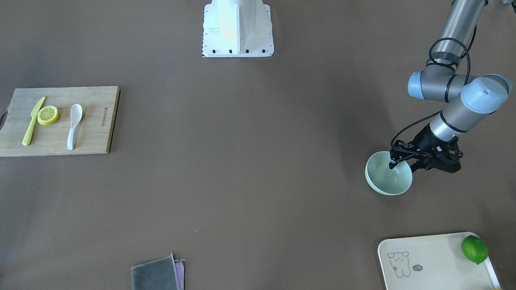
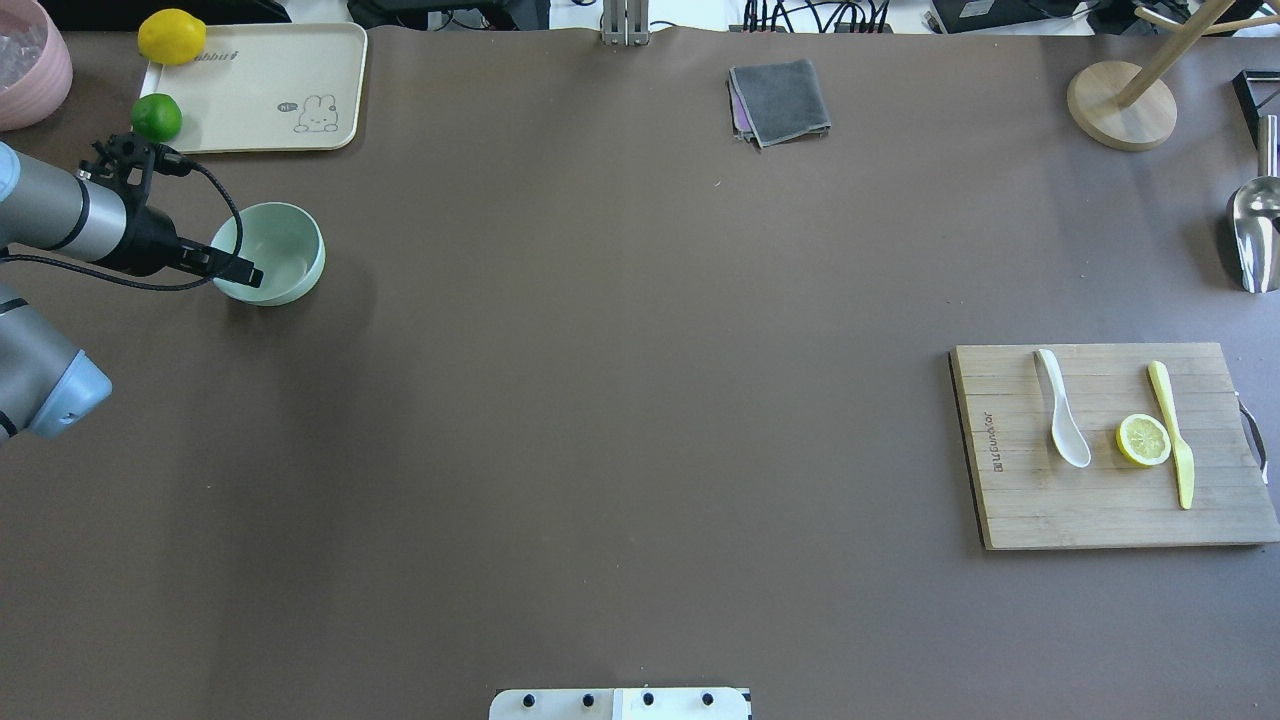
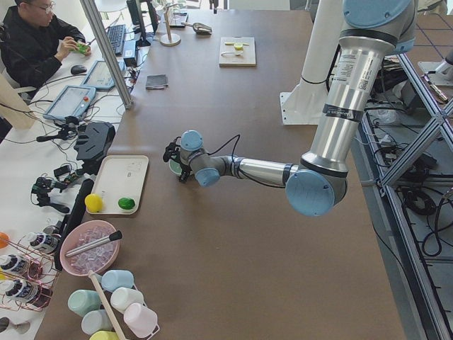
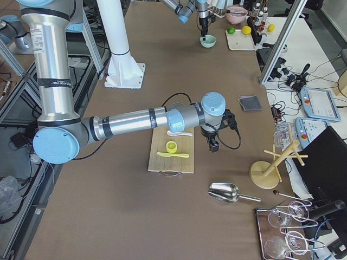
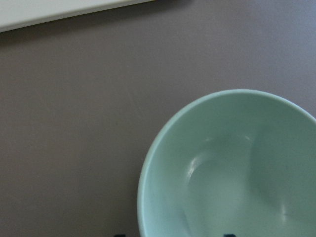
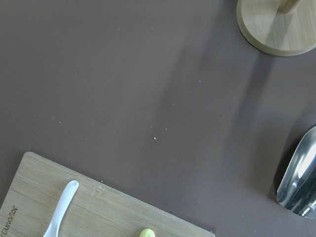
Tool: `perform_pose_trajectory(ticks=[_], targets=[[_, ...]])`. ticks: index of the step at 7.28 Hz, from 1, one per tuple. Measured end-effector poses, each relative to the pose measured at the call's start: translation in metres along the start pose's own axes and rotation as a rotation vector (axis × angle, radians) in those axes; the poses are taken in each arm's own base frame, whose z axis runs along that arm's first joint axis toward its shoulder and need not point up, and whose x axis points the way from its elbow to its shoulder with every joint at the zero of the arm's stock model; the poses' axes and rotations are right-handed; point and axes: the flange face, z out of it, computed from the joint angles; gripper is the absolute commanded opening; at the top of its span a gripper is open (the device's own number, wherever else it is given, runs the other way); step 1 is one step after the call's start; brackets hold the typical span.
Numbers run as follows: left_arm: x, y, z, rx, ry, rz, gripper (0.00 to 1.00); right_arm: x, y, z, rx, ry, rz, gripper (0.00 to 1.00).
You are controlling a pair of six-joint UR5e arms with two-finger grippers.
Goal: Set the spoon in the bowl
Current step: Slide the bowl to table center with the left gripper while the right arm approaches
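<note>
My left gripper grabs the bowl by its rim [image 1: 409, 166] next, leaving the mint-green bowl's hollow [image 1: 385, 178] free to receive the white spoon.
The white spoon [image 2: 1063, 410] lies on a wooden cutting board [image 2: 1100, 510] on the table's right side, scoop toward me. It also shows in the front view [image 1: 74, 125], and its handle in the right wrist view [image 6: 61, 207]. The mint-green bowl [image 2: 285, 250] stands upright and empty on the left side. My left gripper [image 2: 243, 274] is at the bowl's rim [image 1: 387, 181]. In the left wrist view its jaws stand apart, one fingertip outside the bowl [image 5: 237, 168] and one inside. My right gripper [image 4: 213, 145] hangs high beyond the board's far edge; I cannot tell whether it is open.
A lemon slice [image 2: 1143, 440] and a yellow plastic knife [image 2: 1172, 435] lie beside the spoon. A cream tray [image 2: 260, 90], a lime [image 2: 157, 117] and a lemon [image 2: 171, 36] are behind the bowl. A grey cloth [image 2: 780, 100], wooden stand [image 2: 1120, 105] and metal scoop [image 2: 1255, 235] sit far.
</note>
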Motion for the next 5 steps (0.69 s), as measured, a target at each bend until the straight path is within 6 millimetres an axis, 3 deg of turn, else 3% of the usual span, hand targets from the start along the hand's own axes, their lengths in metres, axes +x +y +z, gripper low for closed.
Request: perform_pose_trajectory(ticks=[2,3,4,5], targets=[[-0.008,-0.01,-0.013,0.005,0.008,-0.037,0.0,-0.006,-0.002,0.006,-0.009,-0.005,-0.011,1.0],[-0.009,-0.024,-0.025,-0.016,0.031,-0.077,0.0,-0.009,-0.004,0.008,-0.013,-0.007,-0.014,1.0],[0.002,-0.046,-0.038,-0.039,0.057,-0.11,0.0,-0.014,-0.006,0.012,-0.019,-0.01,0.001,1.0],[0.03,-0.076,-0.051,-0.048,0.074,-0.143,0.0,-0.026,-0.01,0.021,-0.027,-0.017,0.024,1.0]])
